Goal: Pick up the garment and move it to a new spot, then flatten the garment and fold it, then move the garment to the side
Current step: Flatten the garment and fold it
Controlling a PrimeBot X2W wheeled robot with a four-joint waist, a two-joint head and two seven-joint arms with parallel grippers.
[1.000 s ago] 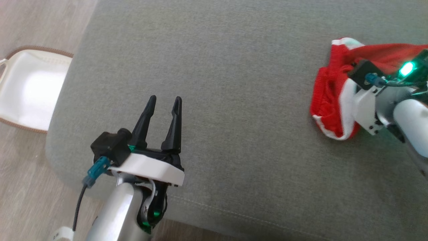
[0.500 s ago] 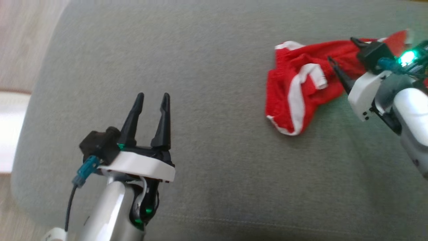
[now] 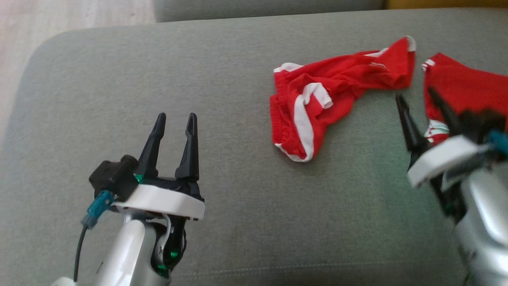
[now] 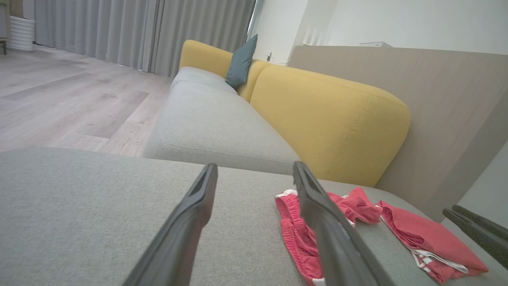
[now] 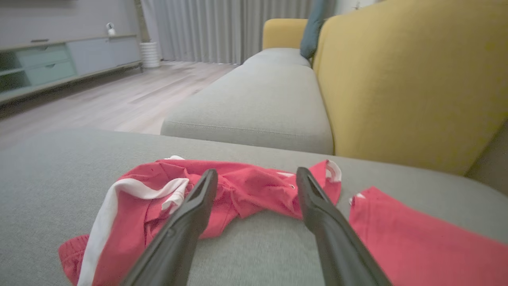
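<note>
The left gripper grabs the shorts by the waistband corner with the white stripe (image 3: 281, 148) next. That corner sticks out while the slack folds lie bunched together.
The garment (image 3: 317, 103) is a pair of red shorts with white stripes, lying crumpled on the grey sofa cushion (image 3: 222, 79). My right gripper (image 3: 414, 97) hovers just to its right, open and empty, fingers pointing at the garment's right end. From the right wrist, the garment (image 5: 246, 188) lies just beyond the open right gripper (image 5: 257, 174). My left gripper (image 3: 176, 119) stands open and empty, well to the left of the garment. From the left wrist, the garment (image 4: 291, 216) is partly hidden behind the right finger of the open left gripper (image 4: 254, 171).
A second red garment (image 3: 464, 87) lies flat at the cushion's right, partly behind my right gripper. The yellow backrest (image 5: 397, 79) rises behind the cushion. Another grey seat (image 5: 270, 99) adjoins it. Wood floor (image 3: 59, 16) lies beyond the cushion's left edge.
My right gripper has opened, let go of the garment and drawn back from it. The garment now lies loose on the cushion. The camera has shifted; the left gripper stays open.
</note>
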